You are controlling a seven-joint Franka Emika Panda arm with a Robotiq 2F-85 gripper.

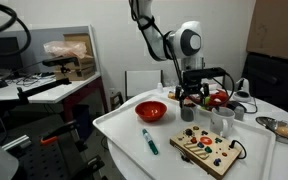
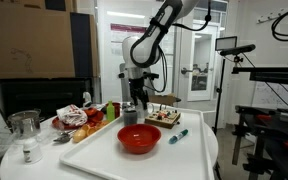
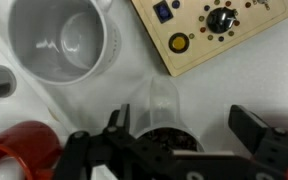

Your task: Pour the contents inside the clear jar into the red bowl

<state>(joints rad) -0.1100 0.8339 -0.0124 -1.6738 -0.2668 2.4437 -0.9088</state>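
The gripper grabs the upright clear jar by its opposite sides next, keeping the jar's opening uncovered, to tip and pour into the red bowl (image 1: 151, 111).
The clear jar (image 3: 156, 112) stands between my gripper's (image 3: 184, 130) open jaws in the wrist view, closer to the left finger (image 3: 119, 128), with a gap to the right finger (image 3: 250, 130). Dark contents show inside it. In both exterior views the gripper (image 1: 190, 97) (image 2: 132, 106) hangs low over the jar (image 1: 188, 112) (image 2: 130, 116) on the white table. The red bowl (image 1: 151, 111) (image 2: 139, 138) sits on the table beside the jar, apart from it. Its edge shows at the right of the wrist view.
A white mug (image 3: 59, 42) (image 1: 224, 121) and a wooden button board (image 3: 214, 25) (image 1: 209, 150) lie close to the jar. A red round thing (image 3: 19, 152) (image 1: 218, 98), a green marker (image 1: 149, 140) and a silver bowl (image 1: 283, 127) also share the table (image 1: 119, 128).
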